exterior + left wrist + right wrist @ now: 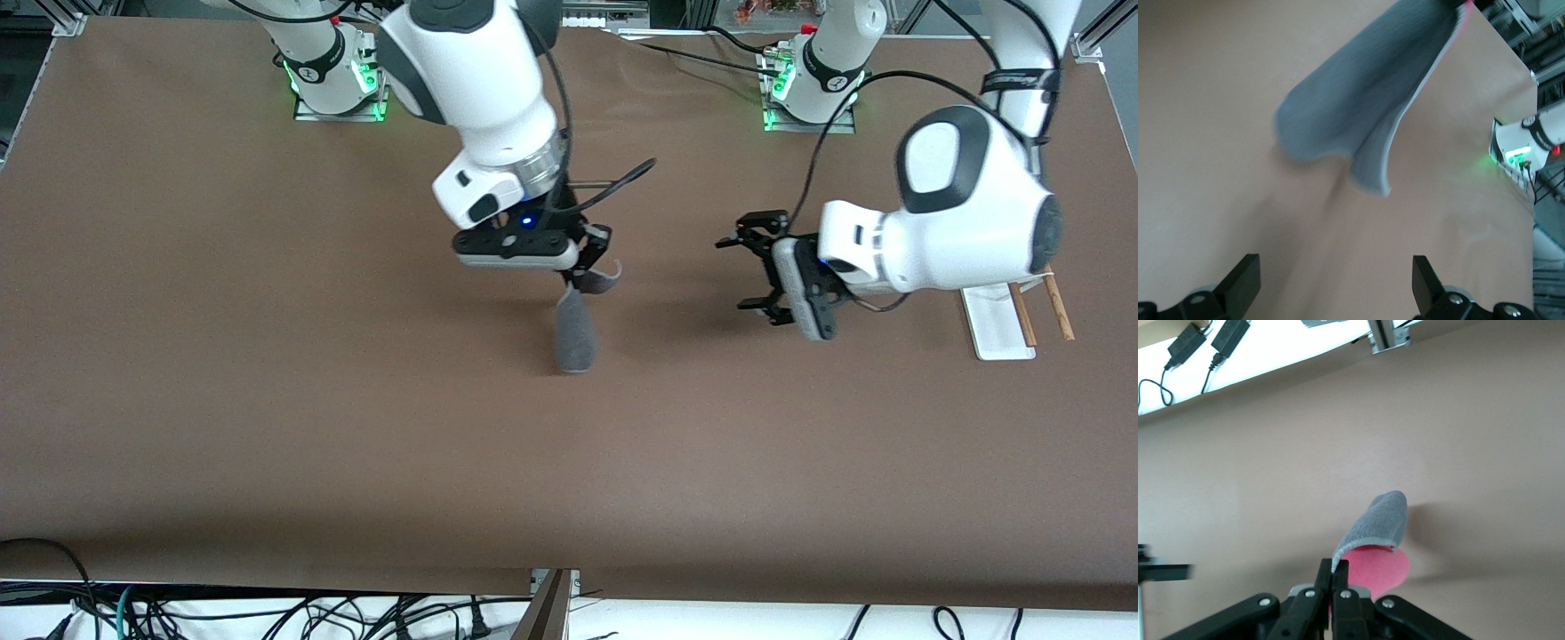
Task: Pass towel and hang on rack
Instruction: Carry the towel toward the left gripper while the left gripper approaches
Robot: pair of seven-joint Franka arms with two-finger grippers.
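My left gripper should next grab the towel (576,331) by its loose hanging corner, to pass and hang it.
My right gripper (580,277) is shut on the towel (576,331) and holds it up over the middle of the table; the cloth hangs down, dark grey outside, pink-red inside, as the right wrist view (1375,540) shows. My left gripper (754,274) is open and empty in the air, beside the towel toward the left arm's end of the table. In the left wrist view the towel (1358,107) hangs ahead of the open fingers (1245,280). The rack (1013,316), white base with two brown rods, stands at the left arm's end, partly hidden by the left arm.
Brown table surface (267,400) all around. Cables (267,618) and a metal frame piece (551,604) lie along the table edge nearest the front camera. The arm bases (338,80) stand along the edge farthest from it.
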